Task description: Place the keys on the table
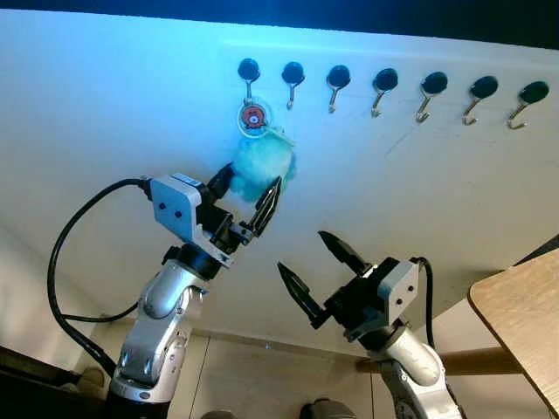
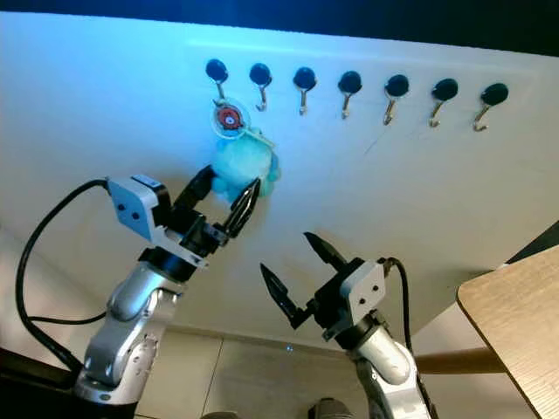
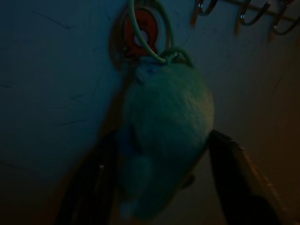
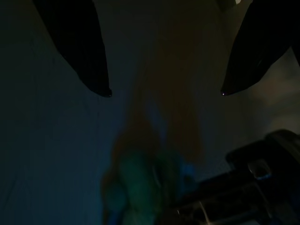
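Observation:
The robot's left gripper should next grab the keys by the fluffy teal pompom (image 1: 262, 166), because it sticks out while the tag and ring (image 1: 253, 117) hang close against the wall.
The keys hang from the leftmost wall hook (image 1: 249, 70): a round orange tag (image 1: 253, 116) on a ring, with a fluffy teal pompom (image 1: 262, 166) below it. My left gripper (image 1: 251, 181) is raised to the pompom and stands open, one black finger on each side of it. In the left wrist view the pompom (image 3: 164, 140) sits between the fingers (image 3: 236, 180), with a small gap showing on one side. My right gripper (image 1: 301, 250) is open, lower and to the right, holding nothing. The wooden table (image 1: 524, 319) juts in at the right edge.
A row of several empty black-capped hooks (image 1: 384, 83) runs rightward along the white wall. A black cable (image 1: 65, 253) loops off my left arm. Tiled floor (image 1: 262, 375) and a table leg (image 1: 472, 360) lie below.

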Controlling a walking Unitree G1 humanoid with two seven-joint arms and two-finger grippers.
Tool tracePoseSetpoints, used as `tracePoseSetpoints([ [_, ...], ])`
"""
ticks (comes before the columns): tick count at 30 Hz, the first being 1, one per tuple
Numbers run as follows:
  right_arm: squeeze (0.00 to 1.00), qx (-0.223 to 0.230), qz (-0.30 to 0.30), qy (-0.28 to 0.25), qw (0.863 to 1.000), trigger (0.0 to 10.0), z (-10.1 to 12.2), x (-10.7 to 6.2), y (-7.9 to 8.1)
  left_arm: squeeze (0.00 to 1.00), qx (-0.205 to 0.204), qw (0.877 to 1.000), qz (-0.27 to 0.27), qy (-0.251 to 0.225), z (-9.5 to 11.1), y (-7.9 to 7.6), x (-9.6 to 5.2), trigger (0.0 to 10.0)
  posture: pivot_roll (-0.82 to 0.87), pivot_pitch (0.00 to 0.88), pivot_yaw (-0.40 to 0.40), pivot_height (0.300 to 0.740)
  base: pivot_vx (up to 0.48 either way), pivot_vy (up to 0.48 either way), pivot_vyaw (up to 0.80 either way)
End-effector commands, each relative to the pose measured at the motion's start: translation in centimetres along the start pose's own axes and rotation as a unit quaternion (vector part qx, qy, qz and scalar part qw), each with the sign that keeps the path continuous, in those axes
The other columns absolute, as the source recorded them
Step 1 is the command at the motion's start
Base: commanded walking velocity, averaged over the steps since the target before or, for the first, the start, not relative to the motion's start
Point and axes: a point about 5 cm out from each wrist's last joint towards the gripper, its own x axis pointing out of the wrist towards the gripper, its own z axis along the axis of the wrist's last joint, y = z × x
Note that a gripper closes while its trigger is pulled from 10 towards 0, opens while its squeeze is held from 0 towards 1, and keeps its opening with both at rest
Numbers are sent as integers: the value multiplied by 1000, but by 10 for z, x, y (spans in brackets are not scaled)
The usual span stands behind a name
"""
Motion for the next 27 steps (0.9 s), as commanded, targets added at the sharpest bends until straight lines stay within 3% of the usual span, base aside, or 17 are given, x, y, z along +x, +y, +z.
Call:
tracePoseSetpoints([
  [1, 0, 6, 10, -2, 1000, 10000, 4, 1, 3, 0, -11, 1000, -18, 0, 2, -5, 2, 0, 19, 89, -1, 740, 0, 0, 0],
  [12, 0, 8, 17, -12, 1000, 10000, 11, 6, 6, 0, -6, 1000, -24, -4, 5, -1, 5, 0, 22, 97, 0, 740, 0, 0, 0],
  [20, 0, 9, 14, -7, 1000, 10000, 11, 5, 6, 0, 13, 997, -63, -48, 23, -6, 7, 0, 22, 100, -4, 740, 0, 0, 0],
  [27, 0, 9, 11, -2, 1000, 10000, 9, 4, 6, 0, 34, 994, -65, -82, 41, -6, 9, 0, 22, 103, -4, 740, 0, 0, 0],
])
